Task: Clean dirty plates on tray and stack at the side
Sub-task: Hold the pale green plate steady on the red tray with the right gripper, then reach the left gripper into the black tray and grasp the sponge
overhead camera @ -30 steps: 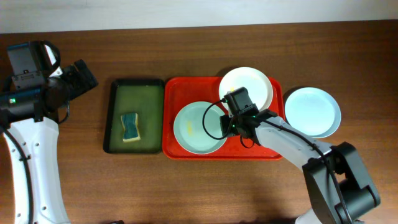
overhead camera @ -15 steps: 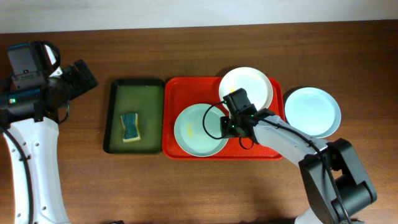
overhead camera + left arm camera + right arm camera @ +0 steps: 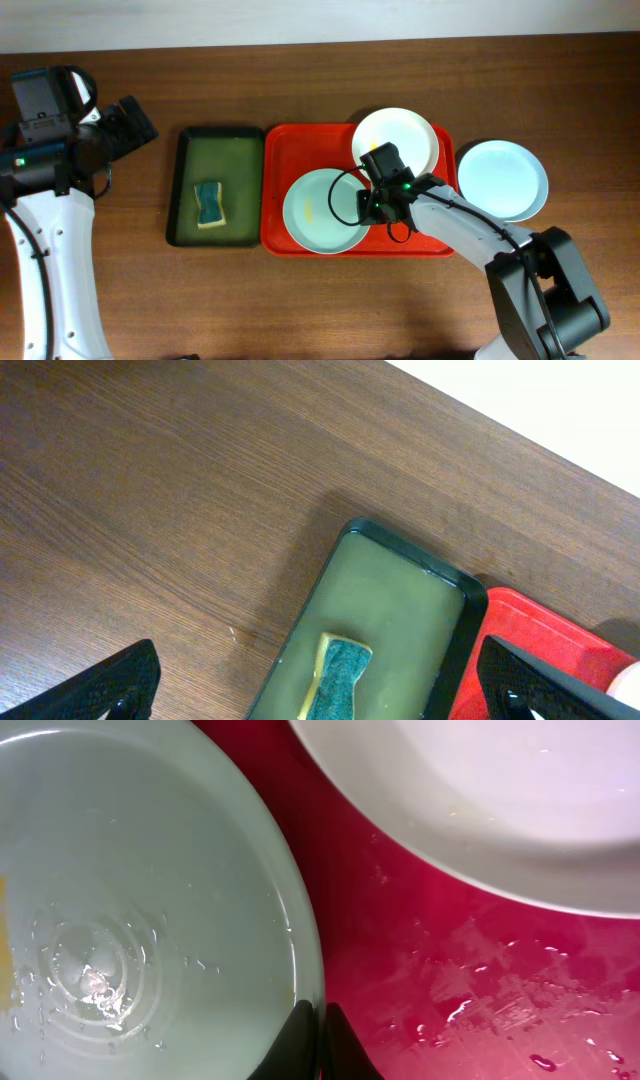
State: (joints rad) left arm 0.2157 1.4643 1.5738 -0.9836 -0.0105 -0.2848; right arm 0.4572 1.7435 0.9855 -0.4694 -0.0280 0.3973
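I should next use my left gripper to grab the blue-and-yellow sponge by its blue upper side (image 3: pixel 209 203). The sponge's yellow bottom then stays free to wipe the mint plate (image 3: pixel 320 210).
The red tray (image 3: pixel 280 160) holds the pale mint green plate (image 3: pixel 320 210), which has a small yellow smear, and the white plate (image 3: pixel 396 140) at its back right. The light blue plate (image 3: pixel 503 179) lies on the table right of the tray. My right gripper (image 3: pixel 367 203) is shut on the right rim of the mint plate (image 3: pixel 150 920), its fingers (image 3: pixel 312 1042) pinching the edge, with the white plate (image 3: pixel 480 800) beyond. My left gripper (image 3: pixel 320 690) is open and empty, high above the bare table just left of the green tray, at the far left.
A dark green black-rimmed tray (image 3: pixel 216 150) left of the red tray holds murky water and a blue-and-yellow sponge (image 3: pixel 208 203), also in the left wrist view (image 3: pixel 335 678). Water drops lie on the red tray floor (image 3: pixel 480 990). Bare wooden table surrounds everything.
The mint plate has shifted slightly right and toward the tray's front edge with my right gripper on its rim. The left arm has not moved.
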